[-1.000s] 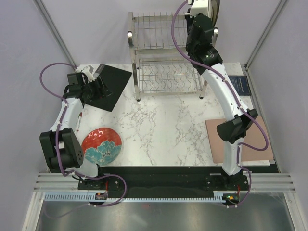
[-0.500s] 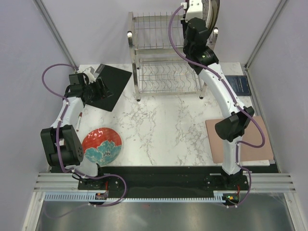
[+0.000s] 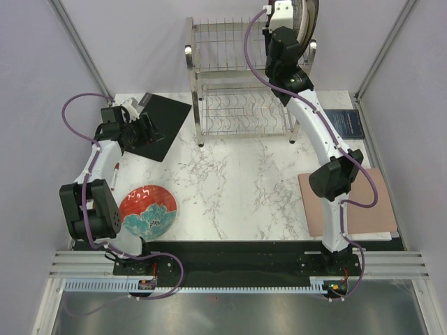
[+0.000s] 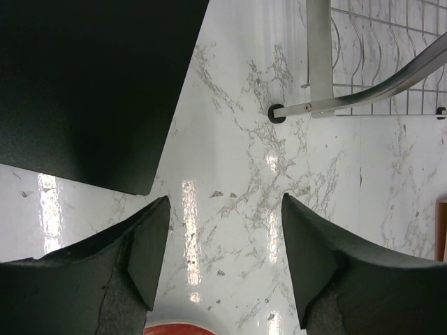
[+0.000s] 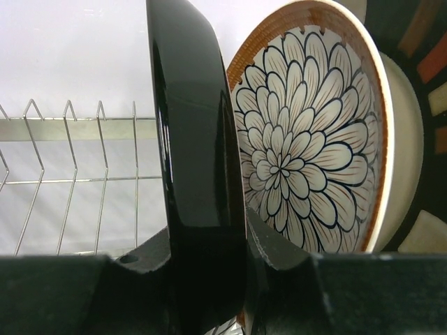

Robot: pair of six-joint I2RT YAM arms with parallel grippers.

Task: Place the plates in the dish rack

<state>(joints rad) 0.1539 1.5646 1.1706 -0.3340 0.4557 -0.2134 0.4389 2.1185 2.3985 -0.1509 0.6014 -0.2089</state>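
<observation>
The held plate stands edge-on close beside the upright brown plate and would remain in the dish rack (image 3: 237, 77), so it is time to open my right gripper.
The dish rack (image 3: 237, 77) stands at the back of the table. My right gripper (image 3: 292, 19) is raised at the rack's top right corner, shut on a plate (image 5: 192, 139) that shows edge-on, with a glossy dark underside. The gripper (image 5: 237, 237) pinches its lower rim. Right beside it, the brown plate with white petals (image 5: 300, 139) stands upright, and the black-checked plate (image 5: 429, 77) stands behind that. The red plate with teal flowers (image 3: 147, 211) lies flat on the table at the front left. My left gripper (image 3: 143, 129) is open and empty above the marble (image 4: 223, 237).
A black mat (image 3: 159, 124) lies at the back left, under my left gripper's far side. A tan board (image 3: 349, 202) lies at the right edge, and a dark blue pad (image 3: 347, 123) behind it. A rack foot (image 4: 279, 113) shows in the left wrist view.
My right arm has moved the held plate a little lower at the rack's top right corner. The left arm has not moved.
</observation>
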